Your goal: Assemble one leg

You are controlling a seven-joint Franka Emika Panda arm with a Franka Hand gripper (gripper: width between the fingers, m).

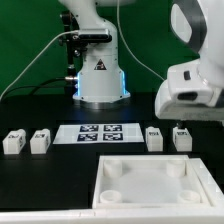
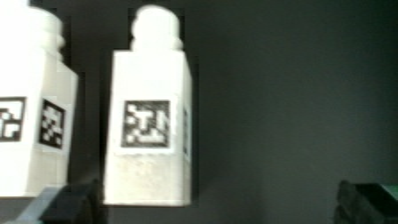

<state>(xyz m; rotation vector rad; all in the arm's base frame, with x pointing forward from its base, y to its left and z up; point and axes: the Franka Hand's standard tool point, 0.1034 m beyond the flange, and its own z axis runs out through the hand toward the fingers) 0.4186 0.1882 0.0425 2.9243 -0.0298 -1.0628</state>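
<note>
My gripper grips the leg by its tagged body [image 1: 183, 143] [image 2: 148, 130] next, leaving the leg's narrow tip free to enter the tray's corner socket.
Four white legs lie on the black table in the exterior view, two toward its left [image 1: 13, 143] [image 1: 40, 141] and two toward its right [image 1: 154, 138] [image 1: 181, 137]. My gripper [image 1: 181, 124] hangs just above the rightmost leg. In the wrist view my gripper [image 2: 217, 205] is open and empty, with dark fingertips [image 2: 63, 205] at the frame's edge. One tagged leg [image 2: 151, 110] lies close to one fingertip, off the middle of the gap. A second leg [image 2: 32, 110] lies beside it, outside the jaws.
The large white square tray [image 1: 150, 180] with round corner sockets lies at the table's front. The marker board [image 1: 99, 133] lies flat between the two pairs of legs. The robot base [image 1: 98, 75] stands behind it.
</note>
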